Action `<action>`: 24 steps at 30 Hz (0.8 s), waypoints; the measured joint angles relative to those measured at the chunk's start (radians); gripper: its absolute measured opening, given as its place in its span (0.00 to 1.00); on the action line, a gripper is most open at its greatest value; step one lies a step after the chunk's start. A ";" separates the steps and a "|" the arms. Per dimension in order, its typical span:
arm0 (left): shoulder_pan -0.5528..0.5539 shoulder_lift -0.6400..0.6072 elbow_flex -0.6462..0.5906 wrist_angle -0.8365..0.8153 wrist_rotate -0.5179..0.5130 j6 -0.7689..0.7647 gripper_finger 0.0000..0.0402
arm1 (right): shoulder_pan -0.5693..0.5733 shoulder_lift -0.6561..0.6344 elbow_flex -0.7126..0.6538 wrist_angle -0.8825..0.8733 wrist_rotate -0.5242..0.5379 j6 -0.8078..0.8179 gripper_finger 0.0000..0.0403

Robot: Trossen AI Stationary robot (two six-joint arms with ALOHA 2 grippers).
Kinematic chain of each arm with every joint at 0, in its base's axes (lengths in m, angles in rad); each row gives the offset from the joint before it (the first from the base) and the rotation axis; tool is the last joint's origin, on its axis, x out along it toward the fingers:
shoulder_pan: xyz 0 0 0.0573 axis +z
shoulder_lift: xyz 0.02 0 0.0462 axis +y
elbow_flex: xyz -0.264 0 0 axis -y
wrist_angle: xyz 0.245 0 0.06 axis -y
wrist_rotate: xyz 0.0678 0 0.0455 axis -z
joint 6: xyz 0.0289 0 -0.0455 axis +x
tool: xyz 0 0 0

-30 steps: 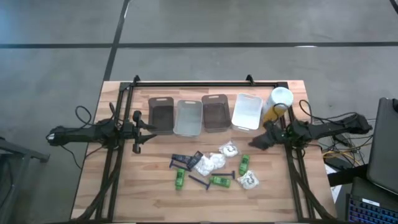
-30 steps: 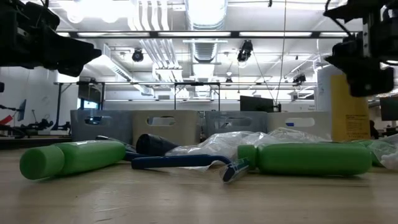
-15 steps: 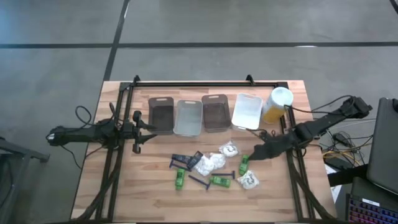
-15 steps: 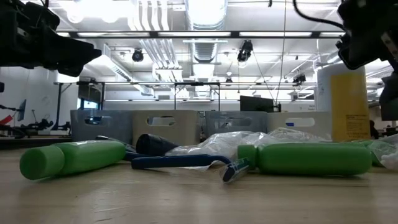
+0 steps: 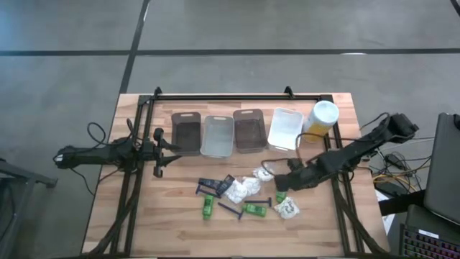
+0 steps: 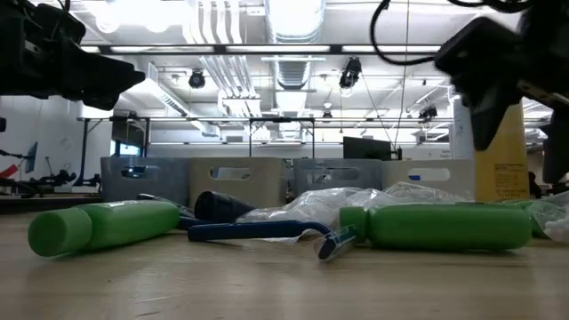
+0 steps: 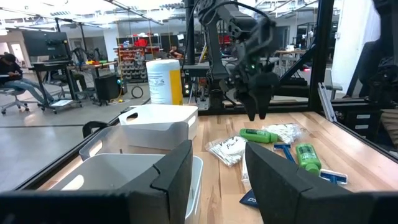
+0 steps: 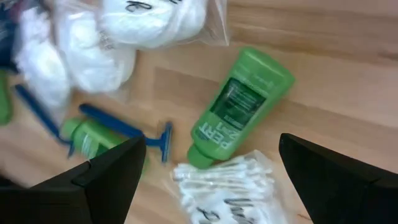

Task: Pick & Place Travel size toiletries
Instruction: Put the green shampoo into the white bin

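Note:
My right gripper grabs the green bottle by its labelled body (image 8: 238, 102) next, to pack it into the white bin.
The travel size toiletries lie loose on the wooden table's near middle. Among them are green bottles (image 5: 208, 207) (image 5: 254, 209) (image 5: 282, 189), white sachets (image 5: 242, 187) (image 5: 264, 173) (image 5: 287, 207), navy packets (image 5: 208, 186) and blue razors (image 5: 230, 210). My right gripper (image 5: 284, 180) hangs open above the rightmost green bottle (image 8: 239, 106), pointing steeply down and touching nothing. A sachet of cotton swabs (image 8: 224, 183) lies just beyond that bottle's cap. My left gripper (image 5: 169, 147) waits level and open at the table's left, beside the bins.
Four plastic bins (image 5: 187, 133) (image 5: 218, 135) (image 5: 249, 130) (image 5: 284, 129) stand in a row behind the toiletries. A tall yellow bottle with a white cap (image 5: 321, 119) stands at their right end. A black frame (image 5: 237, 96) runs along the table's far edge and sides.
My right gripper has swung from beside the yellow bottle toward the table's left and near edge, out over the toiletries. It has tipped from level to pointing steeply down and has stayed open. Nothing on the table has moved.

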 joint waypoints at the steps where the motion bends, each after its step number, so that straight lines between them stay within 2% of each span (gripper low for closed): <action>1: 0.000 0.000 0.000 0.000 0.000 0.000 0.39 | 0.000 0.036 0.024 0.000 0.000 0.013 0.90; 5: 0.000 0.000 0.000 0.000 0.000 0.000 0.39 | 0.000 0.182 0.104 -0.026 -0.009 0.059 0.90; 10: 0.000 0.000 0.000 -0.002 0.000 0.000 0.39 | 0.001 0.326 0.206 -0.157 -0.034 0.138 0.90; 15: 0.000 0.000 0.000 -0.003 0.000 0.000 0.39 | -0.010 0.413 0.281 -0.208 -0.003 0.152 0.90; 24: 0.000 0.001 0.000 -0.005 0.001 0.000 0.39 | -0.015 0.477 0.286 -0.226 0.005 0.142 0.90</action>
